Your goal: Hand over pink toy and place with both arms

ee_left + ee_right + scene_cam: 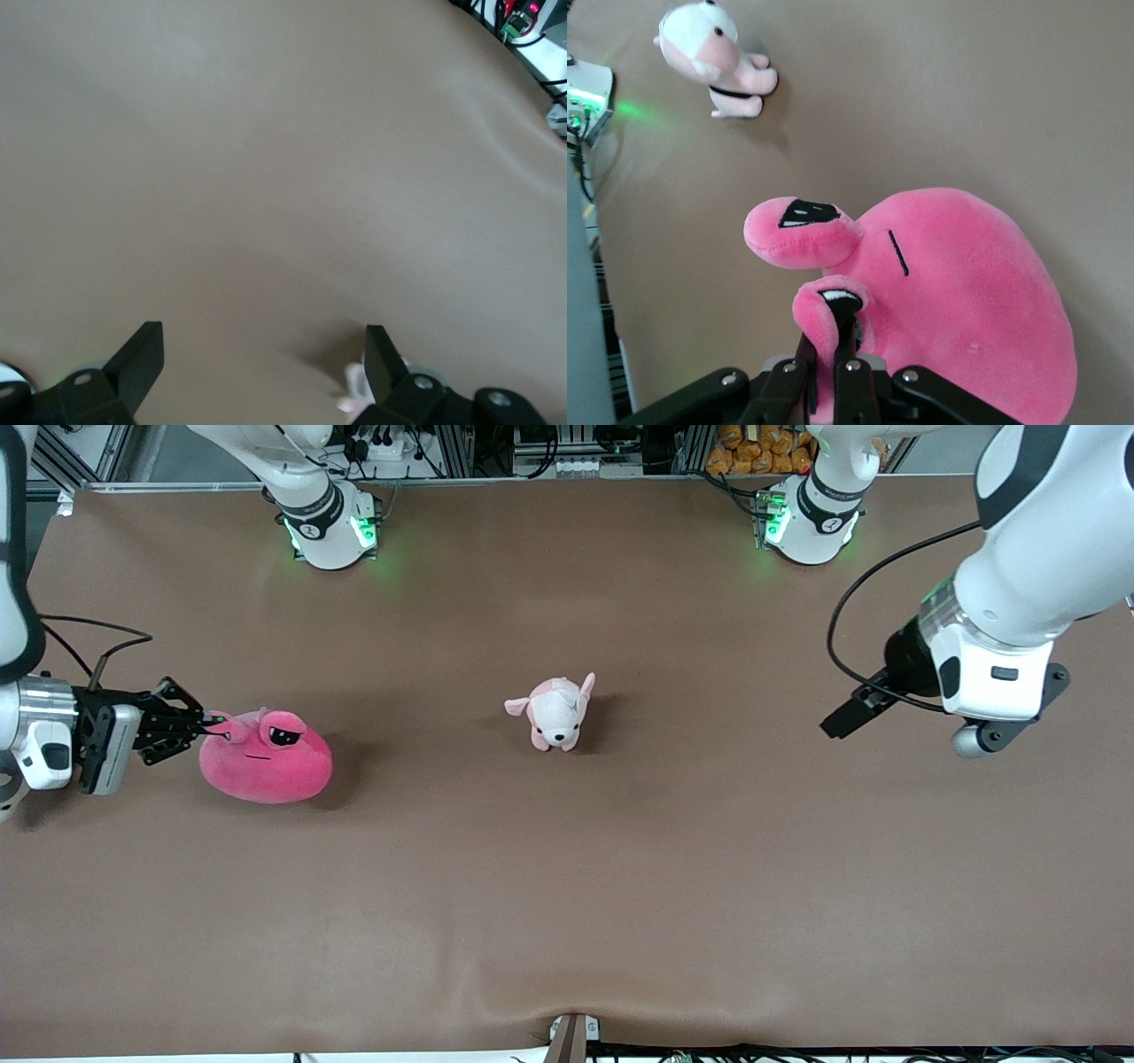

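Note:
The pink toy (266, 760) (970, 305) is up in the air above its shadow on the tabletop, so the right gripper needs to keep holding it and lower it about 7 cm first, then let go.
The pink toy (266, 760) hangs in the air above the brown table toward the right arm's end, its stalk eyes up. My right gripper (213, 724) is shut on one of its stalk eyes. In the right wrist view the fingers (852, 354) pinch that stalk eye, with the toy's body (957, 301) beside them. My left gripper (837, 722) hangs over the table at the left arm's end, far from the toy. In the left wrist view my left gripper (264, 341) is open and empty, with bare table and part of a pale plush showing between the fingers.
A small pale pink-and-white puppy plush (556, 710) stands near the table's middle; it also shows in the right wrist view (713, 57). A black cable (864, 593) loops by the left wrist. The arm bases (328, 527) stand along the edge farthest from the front camera.

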`<state>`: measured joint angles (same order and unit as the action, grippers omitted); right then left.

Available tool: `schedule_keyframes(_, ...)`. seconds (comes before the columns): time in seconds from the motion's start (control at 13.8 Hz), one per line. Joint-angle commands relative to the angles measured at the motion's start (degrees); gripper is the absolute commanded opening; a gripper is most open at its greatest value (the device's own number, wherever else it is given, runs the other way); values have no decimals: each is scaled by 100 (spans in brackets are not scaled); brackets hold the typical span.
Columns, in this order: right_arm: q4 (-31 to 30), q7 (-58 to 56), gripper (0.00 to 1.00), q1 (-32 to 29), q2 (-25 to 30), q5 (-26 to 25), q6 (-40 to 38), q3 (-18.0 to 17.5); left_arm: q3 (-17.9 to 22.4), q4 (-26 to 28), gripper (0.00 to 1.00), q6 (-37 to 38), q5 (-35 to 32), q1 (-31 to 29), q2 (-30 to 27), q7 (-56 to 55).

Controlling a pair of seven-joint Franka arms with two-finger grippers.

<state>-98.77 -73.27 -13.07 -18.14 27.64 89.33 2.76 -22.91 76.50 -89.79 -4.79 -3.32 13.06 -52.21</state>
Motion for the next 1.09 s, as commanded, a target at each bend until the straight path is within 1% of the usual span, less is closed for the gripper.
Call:
schedule_keyframes(0.0,86,-406,0,-424,-365,40,-206,-126,-20,49,100,242,-478,-194,-321,981)
schedule_keyframes(0.15,95,-722,0,-547,-567,57,-197,-126,-38,41,100,400,-400,-379,-391,1519)
schedule_keyframes(0.22,113,-845,0,-608,-663,57,-197,-126,-47,41,100,471,-347,-580,-540,1712)
schedule_keyframes(0.29,130,-933,0,-635,-725,66,-162,-126,-38,58,100,497,-190,-686,-593,2062)
schedule_keyframes(0.36,174,-978,0,-635,-761,57,-144,-126,154,154,100,620,-128,-635,-837,2605)
schedule_keyframes(0.51,270,-1144,0,-679,-892,40,-135,-126,759,592,100,656,-101,-214,-1251,3364)
schedule_keyframes(0.58,367,-1267,23,-688,-989,13,-127,-126,936,925,100,673,56,-178,-1531,3619)
schedule_keyframes(0.65,463,-1364,74,-688,-1068,-13,-127,-126,1268,1285,100,639,231,-47,-1847,3874)
schedule_keyframes(0.73,499,-1426,100,-697,-1095,-13,-118,-126,1707,1558,100,621,338,207,-2077,4024)
schedule_keyframes(0.8,569,-1435,100,-697,-1095,-31,-126,-118,1955,1761,100,621,382,383,-2262,4043)
schedule_keyframes(0.94,815,-1488,100,-697,-1086,-162,-144,-118,2062,2104,100,621,374,525,-2587,4052)
schedule_keyframes(1.02,955,-1479,100,-697,-1069,-241,-170,-118,2185,2228,100,621,348,656,-2693,4052)
